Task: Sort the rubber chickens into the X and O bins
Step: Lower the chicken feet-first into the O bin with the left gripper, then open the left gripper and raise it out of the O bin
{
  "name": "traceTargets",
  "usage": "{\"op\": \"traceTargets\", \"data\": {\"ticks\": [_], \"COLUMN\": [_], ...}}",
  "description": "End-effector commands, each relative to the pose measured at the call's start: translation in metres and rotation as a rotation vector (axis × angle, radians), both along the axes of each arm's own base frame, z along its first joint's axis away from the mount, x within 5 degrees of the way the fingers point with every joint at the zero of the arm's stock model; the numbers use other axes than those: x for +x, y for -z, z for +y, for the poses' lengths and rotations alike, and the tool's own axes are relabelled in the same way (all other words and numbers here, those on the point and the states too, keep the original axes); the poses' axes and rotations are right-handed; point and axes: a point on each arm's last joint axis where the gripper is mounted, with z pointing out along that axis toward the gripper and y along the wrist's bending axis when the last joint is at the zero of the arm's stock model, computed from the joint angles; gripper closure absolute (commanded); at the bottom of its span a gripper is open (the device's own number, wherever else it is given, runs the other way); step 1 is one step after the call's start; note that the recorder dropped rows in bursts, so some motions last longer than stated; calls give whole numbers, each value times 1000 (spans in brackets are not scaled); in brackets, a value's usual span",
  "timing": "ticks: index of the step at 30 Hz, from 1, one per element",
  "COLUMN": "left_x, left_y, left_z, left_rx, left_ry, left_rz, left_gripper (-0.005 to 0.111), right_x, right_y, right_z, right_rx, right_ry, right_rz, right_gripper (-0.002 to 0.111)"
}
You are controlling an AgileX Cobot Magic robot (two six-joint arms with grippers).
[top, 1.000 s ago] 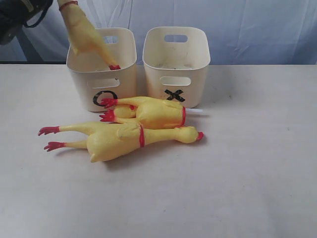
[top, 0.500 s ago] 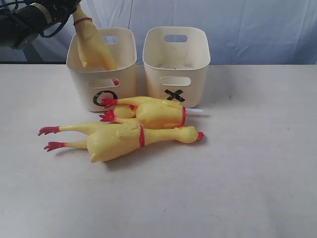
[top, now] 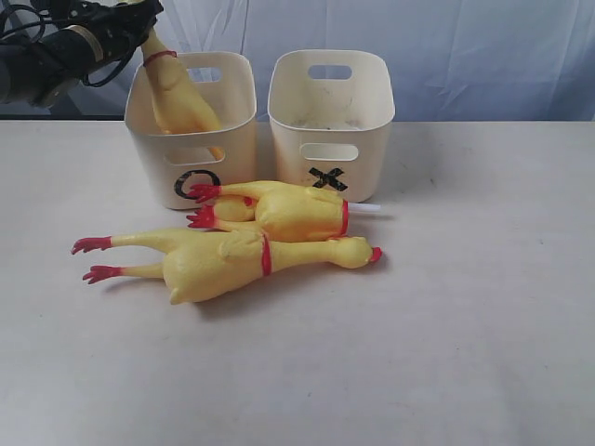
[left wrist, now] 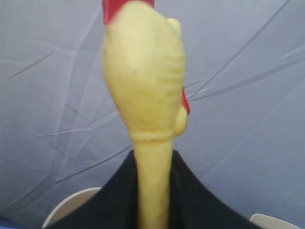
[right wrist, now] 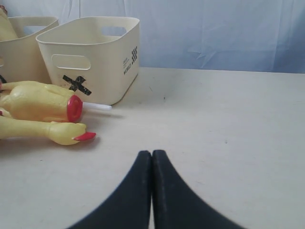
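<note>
My left gripper releases the chicken next: the rubber chicken's lower body [top: 186, 110] hangs inside the O bin's rim, so the chicken would remain in the bin.
My left gripper [top: 139, 26] is shut on the thin neck of a yellow rubber chicken [top: 178, 98]. The toy hangs tilted, its lower body inside the O bin [top: 237, 153], the left cream tub. In the left wrist view the neck runs between the black fingers [left wrist: 200, 205] of the left gripper [left wrist: 153, 160] up to the chicken's head [left wrist: 145, 81]. The X bin [top: 367, 139] stands right of the O bin. Two more chickens [top: 288, 212] [top: 223, 262] lie on the table before the bins. My right gripper [right wrist: 151, 156] is shut and holds nothing, low over the table.
A thin white tube [top: 368, 212] sticks out from the red neck band of the upper lying chicken. The right wrist view shows the X bin [right wrist: 102, 57], the O bin [right wrist: 24, 45] and the lying chickens [right wrist: 40, 101]. A blue-grey cloth backdrop [top: 483, 56] hangs behind the table.
The left arm has come in from the upper left and lowered. The held chicken has swung more upright and sunk deeper into the O bin. The chickens on the table have not moved.
</note>
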Motion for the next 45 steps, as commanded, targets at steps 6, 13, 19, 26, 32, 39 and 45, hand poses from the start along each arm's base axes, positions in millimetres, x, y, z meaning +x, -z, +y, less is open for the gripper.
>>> {"op": "traceTargets", "data": {"ticks": [6,13,19,26,32,39,45], "left_x": [1,1,0,-2,-5,-7,-9], "left_y": [-3,0,5,0,-6,-19,-26], "left_z": [-2,1,0,1,4,10,10], "left_rx": [-17,-1,132,270,461,551,550], "left_ry": [7,-18,8,26,40,7,2], "left_rz": [-17,15,37,39,39,37,28], "left_gripper": [64,51,48,48,48,48,48], "right_x": [0,0,0,0,0,0,0], "right_y": [0,0,0,0,0,0,0], "right_z": [0,0,0,0,0,0,0], "right_rx": [-6,-6,-6,-6,-6,-6,-6], "right_ry": [-1,-1,-1,-1,-1,-1,-1], "right_rz": [-10,-10,-10,-10,-10,-10,-10], "right_gripper": [109,109,109,109,109,109,109]}}
